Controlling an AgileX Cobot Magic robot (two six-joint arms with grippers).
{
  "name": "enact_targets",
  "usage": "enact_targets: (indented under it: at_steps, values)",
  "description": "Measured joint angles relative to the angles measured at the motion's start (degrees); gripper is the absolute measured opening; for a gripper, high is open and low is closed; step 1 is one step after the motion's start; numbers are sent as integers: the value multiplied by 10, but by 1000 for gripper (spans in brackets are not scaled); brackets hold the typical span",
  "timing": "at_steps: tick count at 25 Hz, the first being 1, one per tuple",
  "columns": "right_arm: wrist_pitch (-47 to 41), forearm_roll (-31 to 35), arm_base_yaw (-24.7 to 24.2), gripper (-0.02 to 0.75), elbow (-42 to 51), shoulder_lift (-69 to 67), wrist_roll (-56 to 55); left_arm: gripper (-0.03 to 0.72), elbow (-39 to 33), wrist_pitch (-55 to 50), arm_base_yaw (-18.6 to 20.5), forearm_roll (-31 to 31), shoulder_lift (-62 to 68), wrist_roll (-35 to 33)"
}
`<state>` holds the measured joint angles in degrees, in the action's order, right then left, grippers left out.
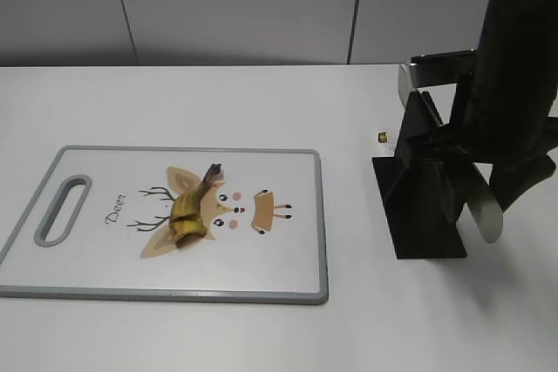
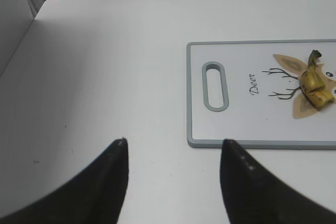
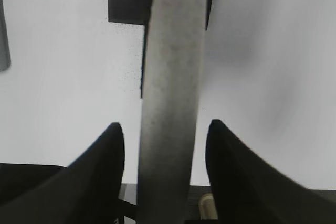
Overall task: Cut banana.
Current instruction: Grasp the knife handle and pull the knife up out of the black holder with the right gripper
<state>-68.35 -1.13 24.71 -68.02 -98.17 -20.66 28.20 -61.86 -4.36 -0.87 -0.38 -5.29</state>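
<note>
The knife has to cut the banana, so my right gripper needs to grab the knife's grey handle next and keep the blade free.
A short, browned piece of banana lies on the white cutting board with a deer print. It also shows at the right edge of the left wrist view. My left gripper is open and empty over bare table, left of the board's near corner. My right gripper is open. A grey knife handle runs lengthwise between its fingers, with a gap on each side. In the exterior view the right arm hangs over the black knife stand, and the rounded end of the knife's grey handle shows below it.
The board has a grey rim and a handle slot at its left end. A small brown object lies on the table left of the stand. A silver and black part of the right arm shows at the top of the stand. A grey wall runs behind the table.
</note>
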Motion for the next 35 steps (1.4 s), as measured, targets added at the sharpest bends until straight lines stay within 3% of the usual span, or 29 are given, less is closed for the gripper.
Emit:
enact_targets:
  at_steps: [29, 33, 35]
  values:
    - [11, -6, 0, 287, 0, -9, -11, 541, 0, 0, 0, 0, 0, 0]
    - [11, -4, 0, 166, 0, -9, -12, 541, 0, 0, 0, 0, 0, 0]
    - [11, -2, 0, 162, 0, -9, -14, 541, 0, 0, 0, 0, 0, 0]
